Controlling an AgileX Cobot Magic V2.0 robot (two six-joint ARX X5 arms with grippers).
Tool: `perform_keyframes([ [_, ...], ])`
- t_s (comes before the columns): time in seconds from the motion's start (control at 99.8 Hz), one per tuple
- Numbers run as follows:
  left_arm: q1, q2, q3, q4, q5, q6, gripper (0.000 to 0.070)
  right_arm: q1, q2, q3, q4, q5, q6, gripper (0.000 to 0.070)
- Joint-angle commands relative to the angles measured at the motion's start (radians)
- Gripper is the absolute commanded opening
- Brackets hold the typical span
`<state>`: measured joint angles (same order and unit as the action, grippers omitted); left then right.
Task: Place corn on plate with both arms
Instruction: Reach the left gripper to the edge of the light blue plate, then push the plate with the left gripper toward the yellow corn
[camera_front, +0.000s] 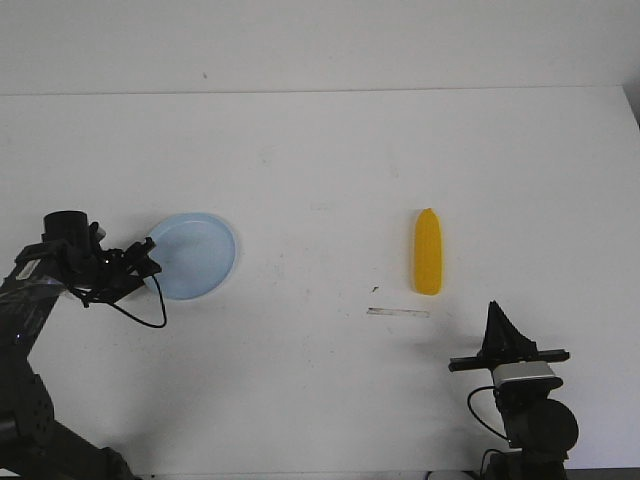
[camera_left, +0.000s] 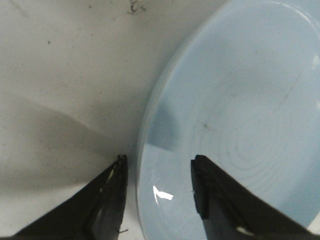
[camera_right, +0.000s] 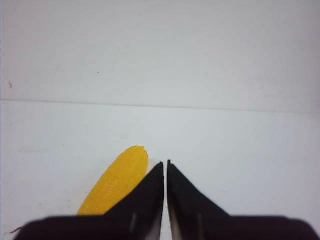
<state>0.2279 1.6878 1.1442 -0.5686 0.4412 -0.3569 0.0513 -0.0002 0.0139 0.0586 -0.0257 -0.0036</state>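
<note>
My left gripper closes on the plate now, since one finger reaches down outside the plate's rim (camera_left: 141, 155) and the other is over the plate's inner surface.
The pale blue plate (camera_front: 195, 256) lies at the left of the white table. My left gripper (camera_front: 151, 257) is open at the plate's left edge. In the left wrist view (camera_left: 159, 164) one finger is over the table outside the rim and the other is over the plate (camera_left: 240, 110). The yellow corn (camera_front: 428, 252) lies flat right of centre, its tapered end pointing away from me. My right gripper (camera_front: 494, 306) is shut and empty, nearer to me and a little right of the corn. In the right wrist view the shut tips (camera_right: 165, 163) are beside the corn (camera_right: 117, 179), not touching it.
A thin pale strip (camera_front: 398, 312) lies on the table just in front of the corn. The table's far edge (camera_front: 320, 92) meets a white wall. A black cable (camera_front: 140, 315) loops below the left gripper.
</note>
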Motion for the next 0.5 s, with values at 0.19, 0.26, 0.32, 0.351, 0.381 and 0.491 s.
perform_keyframes([
  [0.19,-0.019,0.046,0.012,0.001,-0.004,0.011,0.0077,0.002,0.001,-0.001,0.013,0.0,-0.005,0.0014],
  [0.26,-0.019,0.046,0.012,0.002,-0.004,0.011,0.0,0.002,0.002,-0.001,0.013,0.0,-0.005,0.0013],
  [0.32,-0.021,0.046,0.012,0.005,-0.004,0.011,0.0001,0.002,0.002,-0.001,0.013,0.0,-0.005,0.0014],
  [0.351,-0.022,0.046,0.012,0.007,-0.004,0.011,0.0001,0.002,0.002,-0.001,0.013,0.0,-0.005,0.0014],
  [0.381,-0.024,0.045,0.012,0.009,-0.004,0.011,0.0001,0.002,0.002,-0.001,0.013,0.0,-0.005,0.0014],
  [0.491,-0.035,0.031,0.012,0.021,0.005,-0.002,0.0001,0.002,0.002,-0.001,0.013,0.0,-0.005,0.0014],
])
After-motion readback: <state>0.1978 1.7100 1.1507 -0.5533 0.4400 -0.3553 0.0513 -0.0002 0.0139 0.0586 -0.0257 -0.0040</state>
